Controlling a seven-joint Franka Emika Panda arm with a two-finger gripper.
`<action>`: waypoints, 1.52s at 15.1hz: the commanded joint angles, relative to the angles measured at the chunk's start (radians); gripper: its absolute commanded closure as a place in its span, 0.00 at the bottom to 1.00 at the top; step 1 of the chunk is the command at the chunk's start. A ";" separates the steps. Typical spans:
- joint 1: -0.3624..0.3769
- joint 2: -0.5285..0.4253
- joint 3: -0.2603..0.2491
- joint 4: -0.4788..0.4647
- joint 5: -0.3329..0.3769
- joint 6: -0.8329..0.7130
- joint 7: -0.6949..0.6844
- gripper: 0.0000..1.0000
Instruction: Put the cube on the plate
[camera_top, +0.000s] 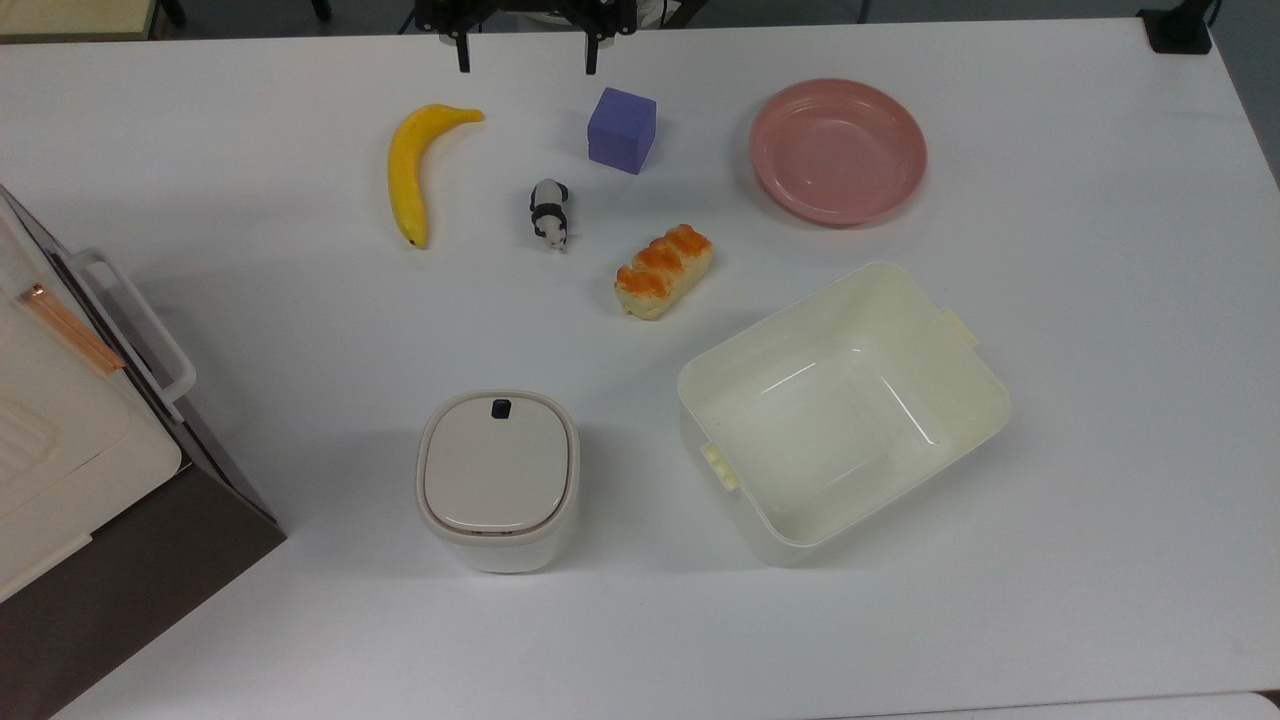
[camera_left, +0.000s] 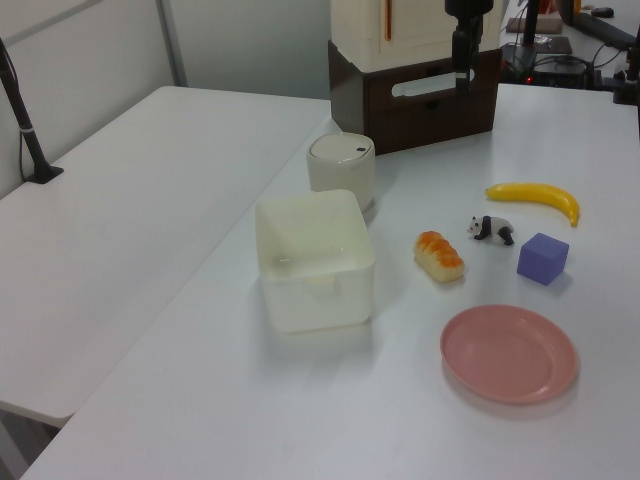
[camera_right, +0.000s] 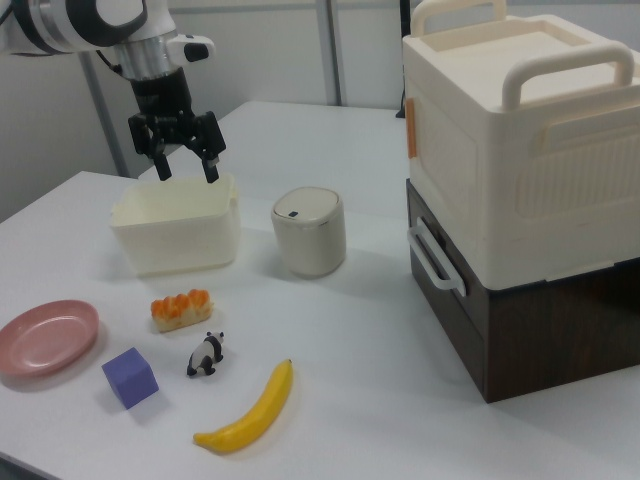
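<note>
Next, my gripper takes hold of the purple-blue cube by its upright sides, to set it on the pink plate.
The purple-blue cube sits on the white table near the top view's upper edge, between the banana and the pink plate. The plate is empty and lies to the cube's right in the top view. My gripper hangs open and empty above the table, just up and left of the cube in the top view. In the right view the gripper is well above the table with its fingers spread, far from the cube and plate. The left view shows the gripper, cube and plate.
A banana, a toy panda and a bread roll lie near the cube. A cream rectangular tub and a small lidded bin stand nearer the top view's bottom. A tall stacked box stands at the table's side.
</note>
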 joint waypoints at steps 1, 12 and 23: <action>0.006 -0.031 -0.017 -0.060 0.014 0.056 0.001 0.00; 0.010 -0.103 -0.017 -0.163 0.014 0.092 -0.002 0.00; 0.083 -0.322 -0.008 -0.557 0.005 0.124 -0.016 0.00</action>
